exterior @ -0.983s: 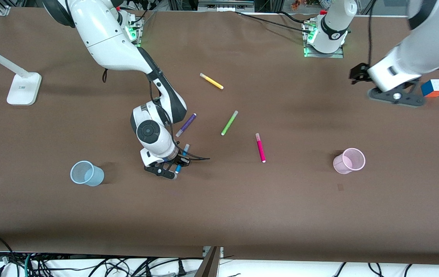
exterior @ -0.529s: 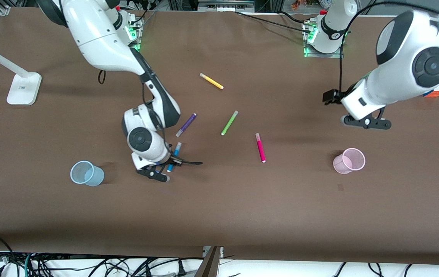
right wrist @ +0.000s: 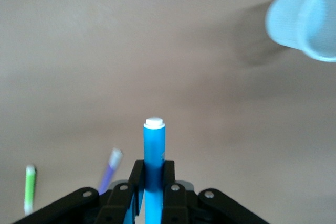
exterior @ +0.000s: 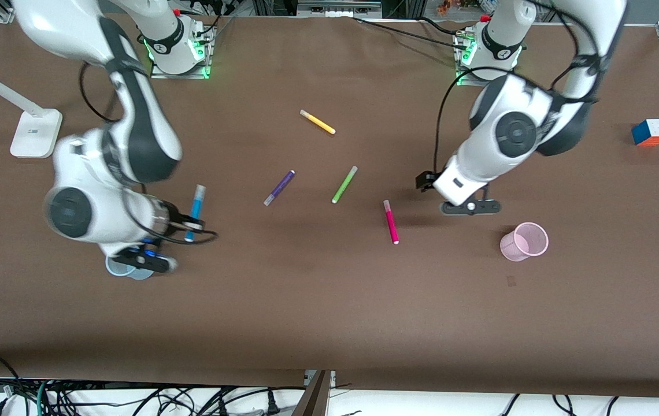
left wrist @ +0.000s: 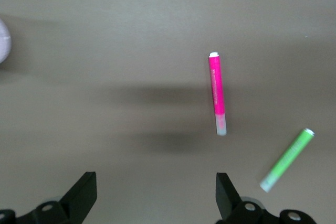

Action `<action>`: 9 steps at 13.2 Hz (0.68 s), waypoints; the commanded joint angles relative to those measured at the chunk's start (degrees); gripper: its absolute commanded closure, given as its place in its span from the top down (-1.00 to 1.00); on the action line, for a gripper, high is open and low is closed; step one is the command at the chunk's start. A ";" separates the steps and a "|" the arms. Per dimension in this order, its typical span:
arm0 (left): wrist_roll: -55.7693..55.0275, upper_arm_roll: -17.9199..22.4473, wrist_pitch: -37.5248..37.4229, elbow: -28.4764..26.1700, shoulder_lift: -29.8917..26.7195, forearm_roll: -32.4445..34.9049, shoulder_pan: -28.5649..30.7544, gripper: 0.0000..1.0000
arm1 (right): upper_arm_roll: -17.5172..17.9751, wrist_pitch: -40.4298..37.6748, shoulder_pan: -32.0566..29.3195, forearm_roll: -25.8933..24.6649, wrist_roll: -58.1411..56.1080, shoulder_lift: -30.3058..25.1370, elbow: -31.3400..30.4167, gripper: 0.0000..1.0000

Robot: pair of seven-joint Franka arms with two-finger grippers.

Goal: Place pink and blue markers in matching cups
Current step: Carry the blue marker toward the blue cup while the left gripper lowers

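Note:
My left gripper is going to grab the pink marker by its translucent end [exterior: 387, 205] next, so it can put the pink marker in the pink cup [exterior: 525, 241].
My right gripper [exterior: 189, 224] is shut on the blue marker [exterior: 196, 209] and holds it up in the air beside the light blue cup [exterior: 128, 270], which my right hand partly hides. In the right wrist view the marker [right wrist: 154, 153] stands up between the fingers [right wrist: 169, 178], with the blue cup [right wrist: 307, 22] off to one side. My left gripper [exterior: 468, 205] is open and empty over the table, between the pink marker [exterior: 391, 222] and the pink cup [exterior: 525, 241]. The left wrist view shows the pink marker [left wrist: 217, 93] lying ahead of the open gripper [left wrist: 155, 195].
A purple marker [exterior: 279, 188], a green marker [exterior: 344, 184] and a yellow marker [exterior: 317, 122] lie mid-table. A coloured cube [exterior: 651, 132] sits at the left arm's end. A white lamp base [exterior: 36, 133] stands at the right arm's end.
My right gripper has lifted the blue marker off the table and carried it toward the blue cup. My left arm has swung in and come down close to the pink marker.

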 commanded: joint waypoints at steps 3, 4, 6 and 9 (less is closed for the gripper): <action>-6.62 0.14 12.52 -1.60 7.12 9.32 -4.29 1.00 | -8.18 -8.95 -0.95 0.90 -15.98 -7.05 -2.62 -1.00; -7.59 0.14 14.63 -1.51 8.35 10.21 -4.74 1.00 | -10.64 -8.78 -1.12 1.43 -20.12 -7.14 -3.59 -1.00; -8.04 0.14 18.68 -1.42 10.90 10.92 -5.18 1.00 | -11.81 -7.73 -4.35 4.93 -23.93 -5.75 -4.73 -1.00; -14.35 0.57 22.04 -1.34 14.16 11.27 -8.59 1.00 | -11.81 -7.37 -11.91 18.54 -26.12 0.48 -4.48 -1.00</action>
